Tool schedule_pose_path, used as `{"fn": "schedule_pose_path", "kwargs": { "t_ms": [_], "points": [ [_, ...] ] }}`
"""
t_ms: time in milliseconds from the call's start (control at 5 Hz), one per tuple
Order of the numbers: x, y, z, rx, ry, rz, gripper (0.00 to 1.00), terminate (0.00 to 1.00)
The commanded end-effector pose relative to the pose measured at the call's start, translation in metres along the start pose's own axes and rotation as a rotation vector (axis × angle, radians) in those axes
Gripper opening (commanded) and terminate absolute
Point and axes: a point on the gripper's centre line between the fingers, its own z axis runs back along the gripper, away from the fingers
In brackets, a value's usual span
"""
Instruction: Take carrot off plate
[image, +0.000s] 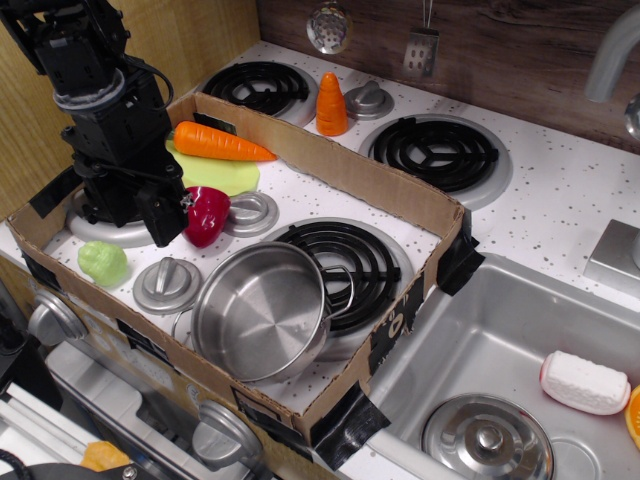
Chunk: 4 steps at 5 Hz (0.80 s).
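The carrot should next be grabbed by its thick orange body (212, 141), so that my gripper can clear the plate (222, 176).
The carrot (222, 143) is long, glossy and orange, and lies across the back of the lime-green plate (222, 176) at the far left of the cardboard-walled stove top. Its stem end points left, towards the arm, and is visible just right of it. My black gripper (132, 222) points down just left of the plate and in front of the carrot's thick end. Its fingers stand apart and hold nothing. One finger (160, 215) is close beside a red toy pepper (206, 214).
A pale green lumpy vegetable (103, 262) lies front left. A steel pot (262, 312) stands on the front burner. A stubby orange cone (331, 104) stands behind the cardboard wall (340, 165). The sink (500, 330) on the right holds a lid and a white sponge.
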Motion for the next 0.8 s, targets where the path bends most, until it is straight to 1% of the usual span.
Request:
{"fn": "schedule_pose_path", "kwargs": {
  "t_ms": [0, 200, 400, 600],
  "points": [
    [0.0, 0.0, 0.0, 0.0, 0.0, 0.0, 1.0, 0.0],
    [0.009, 0.005, 0.017, 0.11, 0.029, -0.079, 1.0, 0.0],
    [0.022, 0.012, 0.028, 0.161, 0.057, -0.157, 1.0, 0.0],
    [0.041, 0.015, 0.031, 0.215, 0.061, -0.26, 1.0, 0.0]
  ]
}}
